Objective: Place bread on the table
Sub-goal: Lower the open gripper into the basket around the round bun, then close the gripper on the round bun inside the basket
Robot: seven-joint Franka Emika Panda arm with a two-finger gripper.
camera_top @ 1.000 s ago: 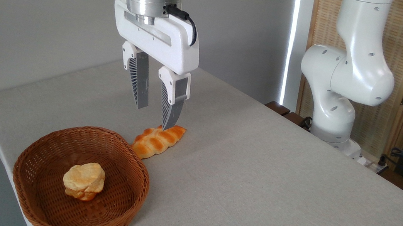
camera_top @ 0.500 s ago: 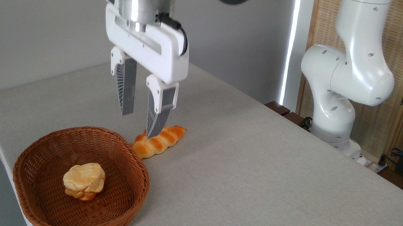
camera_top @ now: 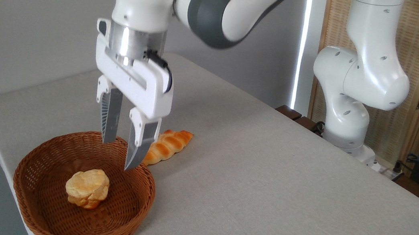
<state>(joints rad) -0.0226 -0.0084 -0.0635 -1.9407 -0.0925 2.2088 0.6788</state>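
The bread [camera_top: 87,188] is a small lumpy bun. The gripper grabs the bread by its rounded sides next, to put it on the tabletop.
The bread [camera_top: 87,188], a small lumpy bun with a pale golden top and darker base, lies inside the brown wicker basket [camera_top: 39,208] at the lower left. My gripper [camera_top: 118,155] hangs open and empty over the basket's far rim, up and to the right of the bun and not touching it. Both fingers point down, the right fingertip lower in the picture than the left. The table [camera_top: 264,189], covered in light grey-beige cloth, fills most of the view.
A longer braided orange-glazed loaf [camera_top: 167,146] lies on the cloth just behind the basket, partly hidden by my right finger. The arm's white base [camera_top: 348,123] stands at the table's far right edge, with cables beyond it.
My gripper has moved left and down, from above the braided loaf to over the basket's far rim. It stayed open. Neither piece of bread moved.
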